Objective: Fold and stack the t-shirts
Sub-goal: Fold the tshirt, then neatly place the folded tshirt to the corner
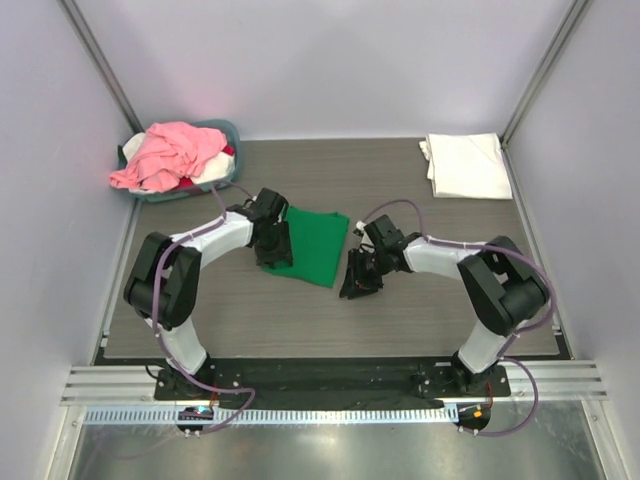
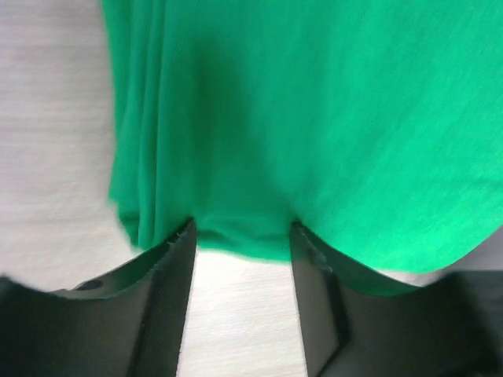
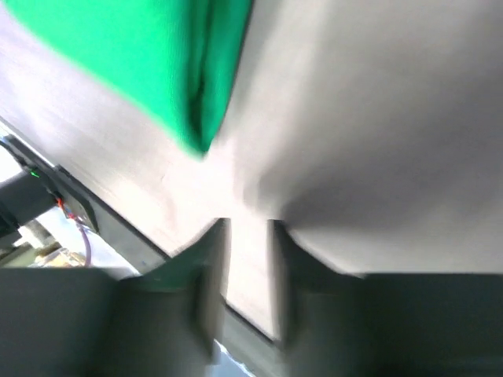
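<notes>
I will next grab the green t-shirt with my right gripper by its far corner nearest the white t-shirt, so the green t-shirt stays folded to stack.
A bright green t-shirt lies folded flat in the middle of the table. My left gripper is at its left edge. In the left wrist view the green shirt fills the frame, and my left gripper is open with both fingertips at the cloth's near edge and bare table between them. My right gripper is just right of the shirt, low over the table. In the blurred right wrist view it is narrowly open and empty, with the green shirt up to the left. A folded white t-shirt lies at the back right.
A round blue-grey basket stands at the back left. It holds a crumpled pink shirt with red and white cloth under it. Walls close in the table on the left, back and right.
</notes>
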Tool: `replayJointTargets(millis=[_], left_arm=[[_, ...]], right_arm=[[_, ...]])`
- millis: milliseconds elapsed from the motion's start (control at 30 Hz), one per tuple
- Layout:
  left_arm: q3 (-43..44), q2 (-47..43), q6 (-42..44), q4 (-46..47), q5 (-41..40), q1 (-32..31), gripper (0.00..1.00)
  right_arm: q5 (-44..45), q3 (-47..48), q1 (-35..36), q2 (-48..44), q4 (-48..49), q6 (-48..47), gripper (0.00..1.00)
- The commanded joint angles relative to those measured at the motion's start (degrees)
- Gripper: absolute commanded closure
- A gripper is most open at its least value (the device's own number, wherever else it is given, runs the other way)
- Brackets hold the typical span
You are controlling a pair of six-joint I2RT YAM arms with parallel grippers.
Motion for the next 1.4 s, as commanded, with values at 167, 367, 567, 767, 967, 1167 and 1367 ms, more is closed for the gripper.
replayJointTargets(millis=[167, 367, 567, 767, 967, 1167, 1367], left_arm=[[7.8, -17.1, 3.6, -22.4, -16.7, -2.2, 0.26], [7.1, -26.2, 3.6, -28.4, -19.9, -2.3, 0.25], [-4.3, -40.3, 3.6, -25.0, -22.2, -2.3, 0.27], [-9.6, -50.3, 2.0, -22.9, -22.4, -2.2, 0.27], [-11.3, -54.4, 2.1, -21.1, -25.2, -2.2, 0.27], [-11.8, -54.8, 1.8, -20.4, -25.7, -2.2, 0.28], [-11.8, -54.6, 1.8, -20.3, -25.8, -2.3, 0.28]], right_arm=[[13.1, 2.7, 0.9, -16.9, -6.8, 2.2, 0.15], [10.3, 9.7, -6.2, -9.4, -6.1, -0.8, 0.10], [8.8, 18.6, -10.7, 1.6, -2.6, -1.9, 0.14], [7.0, 28.7, -12.1, 12.4, -1.0, -3.4, 0.24], [3.2, 31.8, -11.9, 21.6, 3.3, -2.3, 0.36], [0.9, 26.9, -11.1, 23.8, 9.5, -0.2, 0.40], [0.0, 23.8, -11.1, 24.5, 13.2, 1.0, 0.53]])
